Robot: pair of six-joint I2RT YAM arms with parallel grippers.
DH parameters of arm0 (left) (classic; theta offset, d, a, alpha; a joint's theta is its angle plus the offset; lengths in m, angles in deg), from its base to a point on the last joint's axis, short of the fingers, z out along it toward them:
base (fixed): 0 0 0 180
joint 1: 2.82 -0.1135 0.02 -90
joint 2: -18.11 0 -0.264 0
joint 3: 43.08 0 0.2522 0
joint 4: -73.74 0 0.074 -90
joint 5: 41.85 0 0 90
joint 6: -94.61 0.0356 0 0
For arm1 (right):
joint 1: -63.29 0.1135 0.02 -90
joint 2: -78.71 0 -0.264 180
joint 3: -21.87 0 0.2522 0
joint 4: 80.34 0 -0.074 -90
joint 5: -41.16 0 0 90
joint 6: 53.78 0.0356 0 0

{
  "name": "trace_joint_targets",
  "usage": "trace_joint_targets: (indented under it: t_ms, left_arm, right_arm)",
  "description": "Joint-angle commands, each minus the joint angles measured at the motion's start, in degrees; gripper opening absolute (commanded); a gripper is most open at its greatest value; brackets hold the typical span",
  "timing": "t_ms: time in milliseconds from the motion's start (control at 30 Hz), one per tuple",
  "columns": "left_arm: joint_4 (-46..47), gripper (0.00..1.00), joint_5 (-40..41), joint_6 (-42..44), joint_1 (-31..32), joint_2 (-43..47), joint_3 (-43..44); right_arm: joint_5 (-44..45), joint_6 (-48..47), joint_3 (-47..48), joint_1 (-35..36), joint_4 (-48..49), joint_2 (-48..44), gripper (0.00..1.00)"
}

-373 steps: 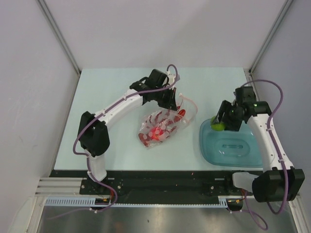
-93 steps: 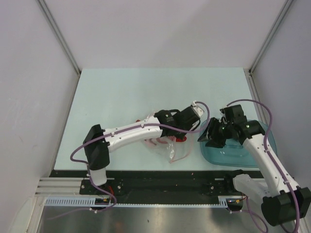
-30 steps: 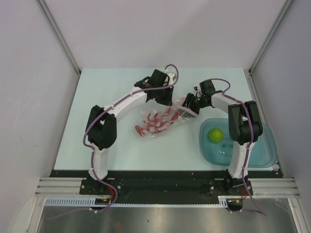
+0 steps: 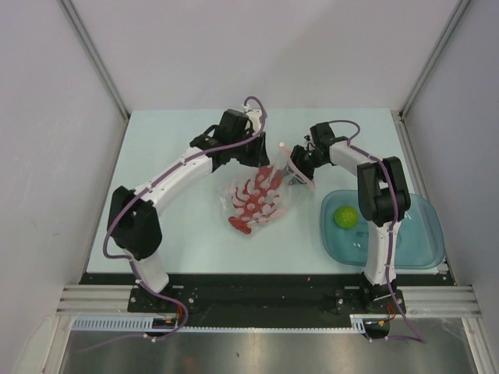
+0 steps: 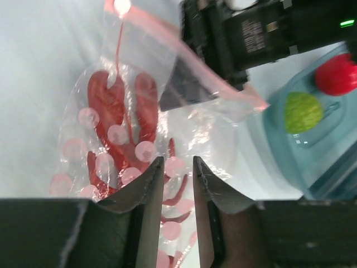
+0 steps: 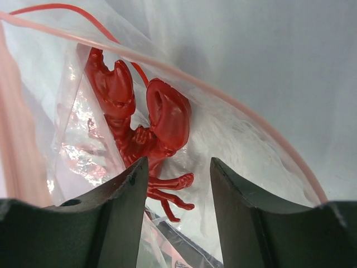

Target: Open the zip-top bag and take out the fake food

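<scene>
The right gripper grabs a claw of the red lobster (image 4: 251, 201) at the bag's gaping opening next, to draw the lobster out claws first.
The zip-top bag (image 4: 269, 185) lies mid-table, its pink zip mouth raised and gaping toward the right. The red lobster (image 4: 251, 201) is inside it, claws toward the mouth (image 6: 139, 128). My left gripper (image 4: 251, 161) is over the bag's upper left; its jaws (image 5: 177, 162) stand a narrow gap apart with nothing between them. My right gripper (image 4: 299, 167) is open at the bag's mouth, its jaws (image 6: 178, 162) either side of the lobster's legs without touching. The lime-green fruit (image 4: 345, 216) and the small red fruit (image 5: 336, 73) lie in the tray.
The translucent teal tray (image 4: 398, 249) sits at the table's right front, close to the bag's right side and also in the left wrist view (image 5: 312, 167). Grey walls close in the table on the left, back and right.
Over the last second my left gripper has shifted left and back. My right gripper has moved a little left into the mouth. Before that the green fruit went into the tray.
</scene>
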Motion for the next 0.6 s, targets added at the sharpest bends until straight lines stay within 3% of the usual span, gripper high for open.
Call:
trace_joint_targets:
  t_ms: [0,333,567]
  left_arm:
    - [1.07,0.3,2.07,-1.0,-1.63,-6.95,-2.72]
    - [-6.04,0.25,5.32,-0.21,-3.04,-22.26,10.1]
    - [-4.56,0.2,2.96,1.28,-3.04,-22.36,6.34]
  right_arm:
    - [-0.16,0.95,2.29,0.6,0.42,1.17,0.52]
    - [-1.92,2.0,3.43,1.12,1.39,2.93,0.53]
    - [-1.92,5.51,5.28,2.09,2.97,5.39,0.56]
